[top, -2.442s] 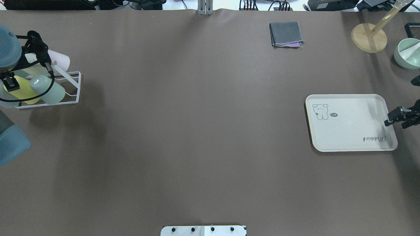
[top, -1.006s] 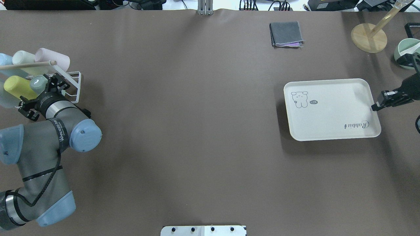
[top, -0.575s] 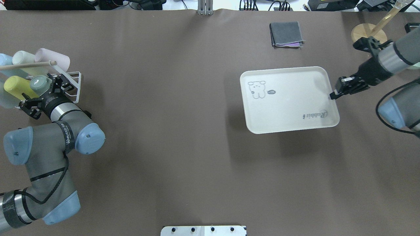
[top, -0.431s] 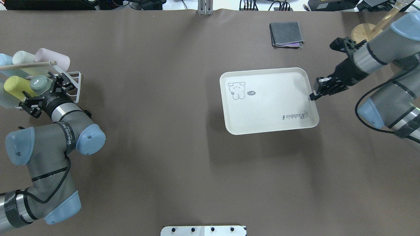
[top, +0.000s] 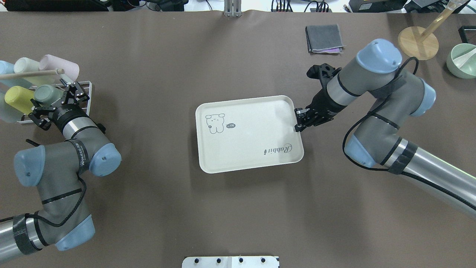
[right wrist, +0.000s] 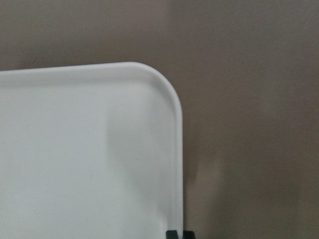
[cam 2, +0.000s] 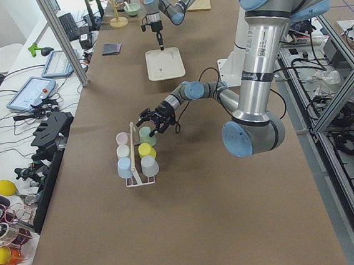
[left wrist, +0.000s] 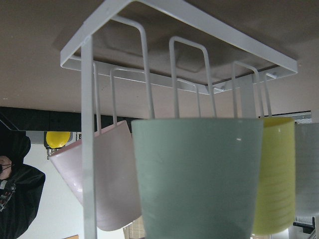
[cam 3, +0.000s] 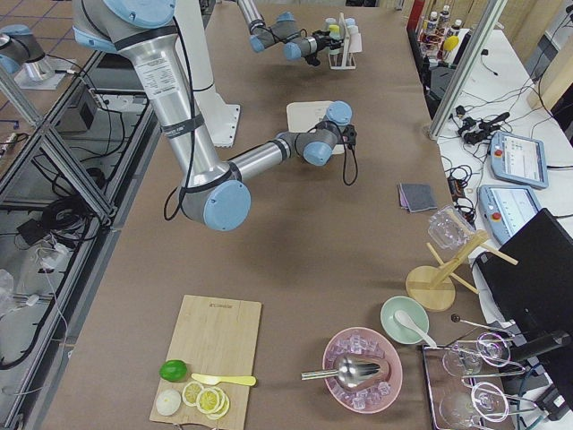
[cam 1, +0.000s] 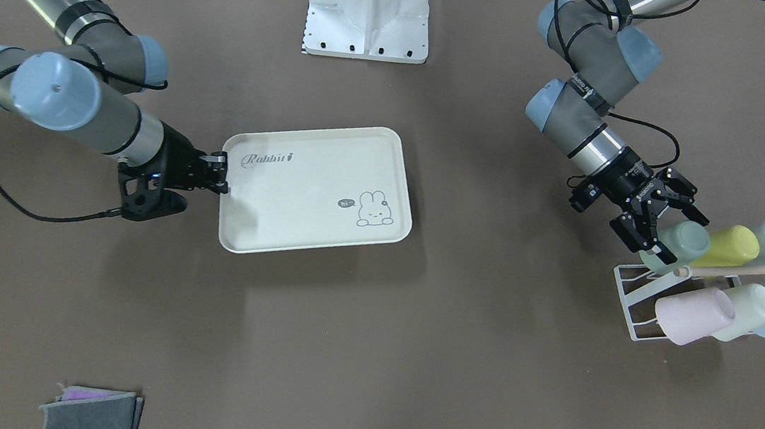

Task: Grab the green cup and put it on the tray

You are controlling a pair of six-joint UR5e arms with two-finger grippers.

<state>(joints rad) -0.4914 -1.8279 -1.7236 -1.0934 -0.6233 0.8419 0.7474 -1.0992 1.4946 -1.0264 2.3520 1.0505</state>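
The left gripper picks up the green cup (cam 1: 689,239) around its outside near the rim next, since rack wires run into its opening.
The green cup (top: 46,93) hangs upside down on a white wire rack (top: 84,86) at the table's left, next to a yellow cup (top: 16,98). It fills the left wrist view (left wrist: 199,179). My left gripper (top: 51,100) is open, with a finger on either side of the cup's base, as the front-facing view (cam 1: 673,231) shows. The cream tray (top: 245,134) with "Rabbit" lettering is at the table's middle. My right gripper (top: 298,124) is shut on its right rim, as the right wrist view (right wrist: 178,234) also shows. I cannot tell whether the tray touches the table.
The rack also holds a pink cup (top: 61,67), a cream cup (top: 26,65) and blue cups under a wooden rod (top: 29,73). A folded grey cloth (top: 324,38), a wooden stand (top: 418,42) and a green bowl (top: 462,59) are at the far right.
My right gripper has carried the tray from the table's right side leftward to the middle. My left arm has swung round and brought its open gripper up to the green cup.
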